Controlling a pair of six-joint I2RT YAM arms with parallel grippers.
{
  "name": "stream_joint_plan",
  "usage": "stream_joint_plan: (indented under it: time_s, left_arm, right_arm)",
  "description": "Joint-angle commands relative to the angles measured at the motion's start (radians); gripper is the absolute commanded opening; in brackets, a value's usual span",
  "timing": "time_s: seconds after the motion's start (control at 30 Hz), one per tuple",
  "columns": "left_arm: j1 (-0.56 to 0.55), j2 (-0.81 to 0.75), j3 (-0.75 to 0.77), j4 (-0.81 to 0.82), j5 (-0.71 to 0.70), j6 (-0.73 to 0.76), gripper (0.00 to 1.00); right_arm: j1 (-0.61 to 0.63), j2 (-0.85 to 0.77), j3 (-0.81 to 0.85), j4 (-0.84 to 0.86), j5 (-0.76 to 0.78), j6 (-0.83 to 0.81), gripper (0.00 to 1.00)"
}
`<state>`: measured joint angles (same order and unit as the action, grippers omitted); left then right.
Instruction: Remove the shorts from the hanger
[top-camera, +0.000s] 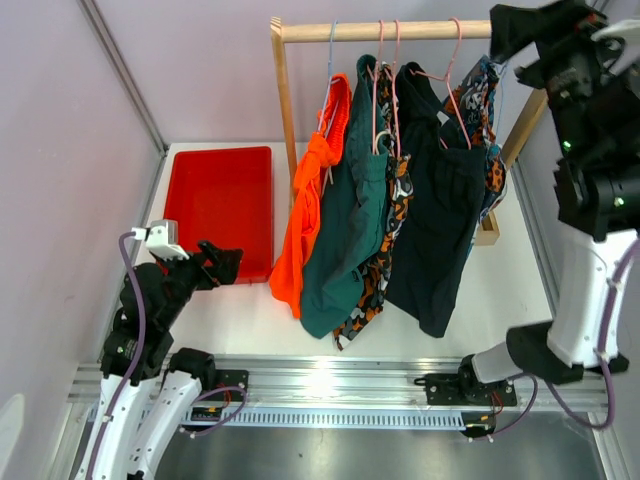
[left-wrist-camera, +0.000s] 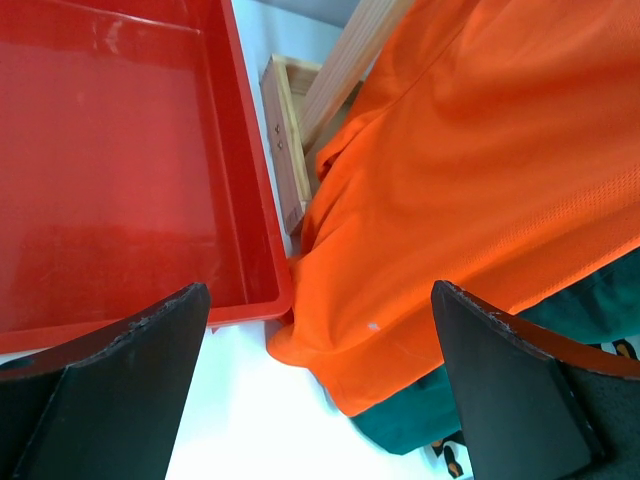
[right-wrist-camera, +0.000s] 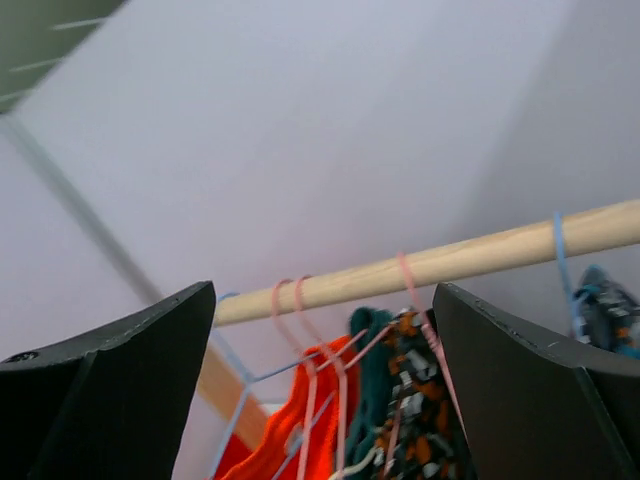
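My right gripper reaches the blue hanger and grips its wire just beneath the hook (top-camera: 503, 77) (right-wrist-camera: 568, 283) next, leaving the blue-white print shorts free to remove.
Five pairs of shorts hang on wire hangers from a wooden rod (top-camera: 400, 31): bright orange (top-camera: 305, 230), dark teal (top-camera: 345, 235), orange-black-white print (top-camera: 388, 245), near-black navy (top-camera: 440, 225) and blue-orange print (top-camera: 488, 105). My left gripper (top-camera: 225, 265) is open and empty, well above the table beside the orange shorts' hem (left-wrist-camera: 470, 170), with teal fabric (left-wrist-camera: 560, 340) behind. My right gripper (top-camera: 515, 35) is open and empty, raised at the rod's right end. It looks along the rod (right-wrist-camera: 430, 265) at the pink hangers (right-wrist-camera: 300, 330), the orange (right-wrist-camera: 290, 440), teal (right-wrist-camera: 370, 380) and print (right-wrist-camera: 420, 420) shorts.
A red tray (top-camera: 220, 210) lies on the table left of the rack; its corner (left-wrist-camera: 250, 290) is just ahead of my left gripper. The rack's wooden post (top-camera: 285, 110) and foot (left-wrist-camera: 285, 140) stand between tray and shorts. Walls close in at the back and left.
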<state>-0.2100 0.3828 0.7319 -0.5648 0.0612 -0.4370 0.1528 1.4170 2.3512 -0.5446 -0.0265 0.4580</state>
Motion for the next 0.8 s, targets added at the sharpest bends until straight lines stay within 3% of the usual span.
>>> stream_joint_plan:
  time_s: [0.0,0.03,0.17,0.3,0.5,0.77]
  left_arm:
    - [-0.022,0.010,0.003,0.008,-0.014,-0.008,0.99]
    - [-0.025,0.007,0.001,0.008,-0.014,-0.008,0.99]
    - [-0.026,-0.002,-0.003,0.011,-0.012,-0.008,0.99]
    - [-0.026,0.002,0.000,0.011,-0.014,-0.008,0.99]
    - [-0.026,0.004,-0.002,0.014,-0.015,-0.009,0.99]
    - [-0.026,0.040,0.001,0.003,-0.021,-0.009,0.99]
  right_arm:
    - [0.071,0.135,0.177,-0.287,0.417,-0.229,0.98]
    - [0.068,0.143,0.152,-0.287,0.433,-0.228,0.97]
    - [0.067,0.018,-0.233,-0.157,0.470,-0.219,0.90]
    - [0.036,-0.053,-0.387,-0.092,0.510,-0.239,0.83]
    - [-0.082,-0.069,-0.513,-0.061,0.370,-0.214,0.79]
    - [-0.144,-0.020,-0.520,-0.015,0.264,-0.216,0.74]
